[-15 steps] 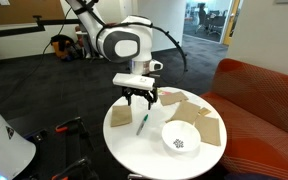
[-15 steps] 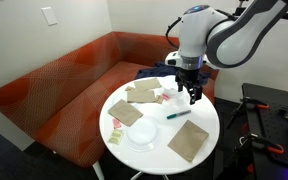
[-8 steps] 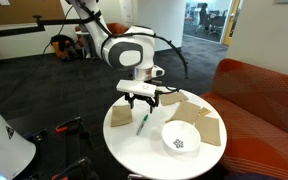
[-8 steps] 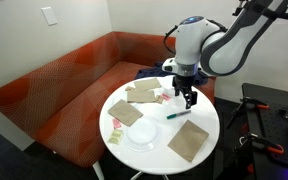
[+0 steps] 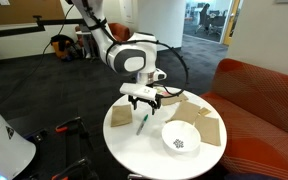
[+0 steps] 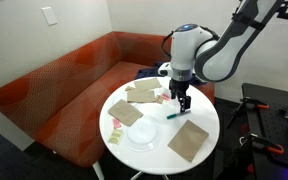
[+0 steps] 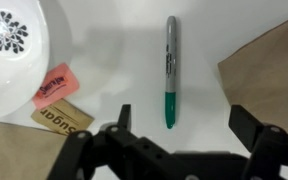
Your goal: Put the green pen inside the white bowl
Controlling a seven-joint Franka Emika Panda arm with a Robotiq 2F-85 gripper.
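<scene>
My gripper moves lower before it closes on the green pen, since from the outside there is still a gap under my fingers above the pen.
The green pen (image 7: 170, 75) lies flat on the round white table; its green end points toward my gripper and its grey end away. It also shows in both exterior views (image 5: 141, 123) (image 6: 177, 113). My gripper (image 7: 184, 125) is open and empty, low above the pen's green end, with the jaws standing to either side of it. In the exterior views the gripper (image 5: 144, 103) (image 6: 182, 103) hovers just over the pen. The white bowl (image 7: 9, 50) with its dark speckled centre is at the upper left of the wrist view, and also shows in both exterior views (image 5: 181, 140) (image 6: 144, 134).
Pink and tan sugar packets (image 7: 54, 88) lie beside the bowl. Flat tan paper squares (image 5: 202, 121) (image 6: 191, 140) (image 7: 269, 70) lie around the table (image 5: 134, 145). An orange sofa (image 6: 54, 85) stands next to the table.
The gripper has come down toward the table over the pen. The pen and bowl have not moved.
</scene>
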